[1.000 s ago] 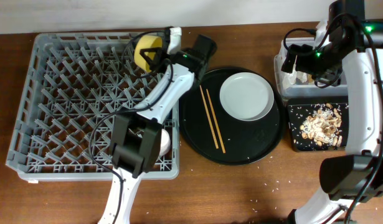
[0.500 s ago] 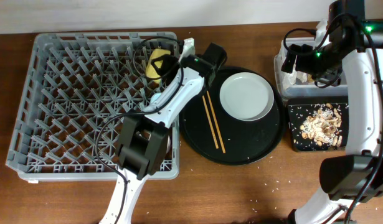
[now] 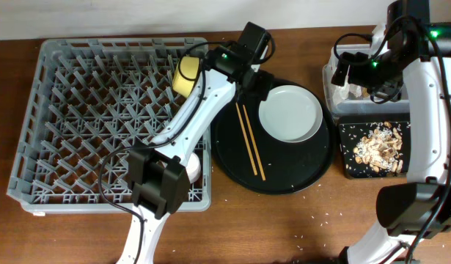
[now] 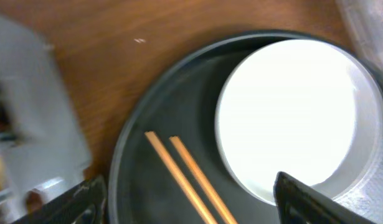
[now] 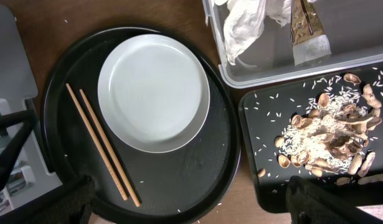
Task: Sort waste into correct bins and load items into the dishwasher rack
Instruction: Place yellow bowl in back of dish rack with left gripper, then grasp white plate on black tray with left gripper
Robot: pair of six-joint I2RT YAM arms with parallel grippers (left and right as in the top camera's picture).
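My left gripper grabs the white plate by its rim nearest the rack next, which leaves the opposite edge free to slot into the rack (image 3: 78, 117).
The yellow bowl (image 3: 186, 73) rests on edge in the far right corner of the grey dishwasher rack (image 3: 78, 117), free of any gripper. My left gripper (image 3: 254, 79) (image 4: 191, 205) is open and empty, hovering over the upper left rim of the round black tray (image 3: 313, 172). On that tray lie the white plate (image 3: 290, 114) (image 4: 291, 118) (image 5: 154, 93) and the wooden chopsticks (image 3: 249, 141) (image 4: 185, 168) (image 5: 104, 146). High above, my right gripper (image 5: 191, 205) is open and empty. Napkins (image 5: 247, 25) and a brown wrapper (image 5: 306, 28) lie in the clear tub (image 3: 331, 77). Food scraps (image 5: 328, 140) fill the black rectangular tray (image 3: 350, 169).
A small whitish cup (image 3: 193, 169) sits at the rack's near right corner, half hidden by the left arm. Rice grains dot the wood near the front edge. The left arm stretches diagonally across the rack's right side.
My left gripper opened, let go of the yellow bowl in the rack's far right corner, and swung right over the round tray. The right arm has not moved.
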